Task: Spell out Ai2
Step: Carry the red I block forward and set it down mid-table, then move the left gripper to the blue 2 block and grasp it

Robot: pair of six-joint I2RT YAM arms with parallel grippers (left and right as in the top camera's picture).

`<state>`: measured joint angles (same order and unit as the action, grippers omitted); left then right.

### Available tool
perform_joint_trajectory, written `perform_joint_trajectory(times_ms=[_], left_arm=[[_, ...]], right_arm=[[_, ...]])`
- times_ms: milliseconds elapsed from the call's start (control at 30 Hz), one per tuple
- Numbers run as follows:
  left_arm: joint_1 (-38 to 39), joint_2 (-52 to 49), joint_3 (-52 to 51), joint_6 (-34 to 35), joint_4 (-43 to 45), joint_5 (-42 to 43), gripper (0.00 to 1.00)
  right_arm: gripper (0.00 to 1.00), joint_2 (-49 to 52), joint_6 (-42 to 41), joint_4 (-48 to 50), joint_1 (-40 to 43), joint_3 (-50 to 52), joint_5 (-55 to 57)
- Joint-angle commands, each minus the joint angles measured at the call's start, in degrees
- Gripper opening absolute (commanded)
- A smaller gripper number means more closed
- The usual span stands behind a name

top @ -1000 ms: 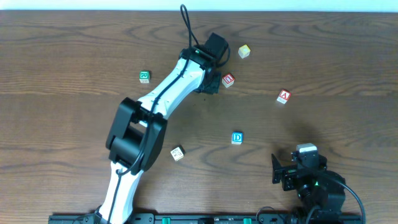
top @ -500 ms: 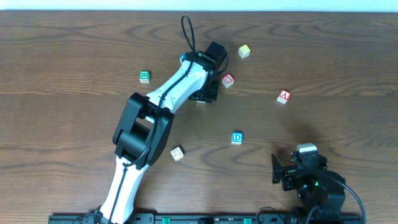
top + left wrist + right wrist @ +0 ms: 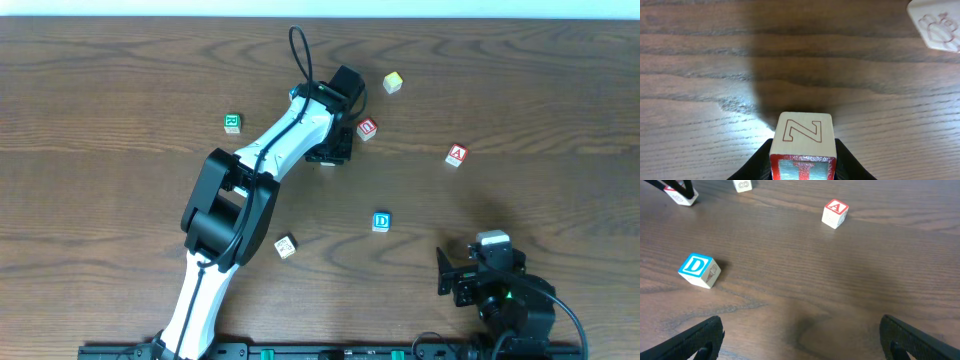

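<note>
The I cube is low over empty, flat wood and would rest on the tabletop, so it is now time to open my left gripper.
My left gripper (image 3: pixel 802 167) is shut on a cube with a red frame and a red I (image 3: pixel 802 145); an outlined Z shows on its upper face. In the overhead view this gripper (image 3: pixel 330 152) is at the table's middle back and covers the I cube. The red A cube (image 3: pixel 456 155) lies to its right and also shows in the right wrist view (image 3: pixel 835 213). No blue 2 face shows in any view. My right gripper (image 3: pixel 800 345) is open and empty at the front right (image 3: pixel 452 275).
A red-framed cube with a rounder character (image 3: pixel 367 128) lies just right of the left gripper. There are also a blue D cube (image 3: pixel 381 222), a green cube (image 3: pixel 232 123), a yellow-green cube (image 3: pixel 393 82) and a pale cube (image 3: pixel 286 246). Another pale cube (image 3: pixel 935 27) lies ahead in the left wrist view.
A second ago the left arm's elbow swung right and its gripper shifted slightly toward the front. Only the left arm has moved in the last half second. The right arm is still.
</note>
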<state>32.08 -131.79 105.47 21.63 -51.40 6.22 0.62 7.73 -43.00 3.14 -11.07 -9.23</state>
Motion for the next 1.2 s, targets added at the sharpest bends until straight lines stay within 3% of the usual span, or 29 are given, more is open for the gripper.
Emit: perform_joint_trajectory(times_ms=[0, 500, 567, 667, 900, 967, 1167], left_arm=[[0.0, -1.5, 0.7, 0.7, 0.3, 1.0, 0.34], [-0.1, -1.5, 0.8, 0.6, 0.2, -0.9, 0.43], [-0.4, -1.5, 1.2, 0.6, -0.6, -0.8, 0.47], [-0.9, -1.5, 3.7, 0.6, -3.7, -0.8, 0.66], [-1.1, -1.5, 12.4, -0.9, -11.5, -0.6, 0.73], [-1.1, -1.5, 15.3, -2.1, -13.4, -0.9, 0.79], [-1.5, -1.5, 19.7, -2.5, -12.3, -14.5, 0.92]], right_arm=[[0.99, -0.3, -0.8, -0.1, -0.7, 0.3, -0.4], [0.99, -0.3, -0.8, -0.1, -0.7, 0.3, -0.4], [0.99, -0.3, -0.8, -0.1, -0.7, 0.3, -0.4], [0.99, -0.3, -0.8, -0.1, -0.7, 0.3, -0.4], [0.99, -0.3, -0.8, -0.1, -0.7, 0.3, -0.4], [0.99, -0.3, -0.8, -0.1, -0.7, 0.3, -0.4], [0.99, -0.3, -0.8, -0.1, -0.7, 0.3, -0.4]])
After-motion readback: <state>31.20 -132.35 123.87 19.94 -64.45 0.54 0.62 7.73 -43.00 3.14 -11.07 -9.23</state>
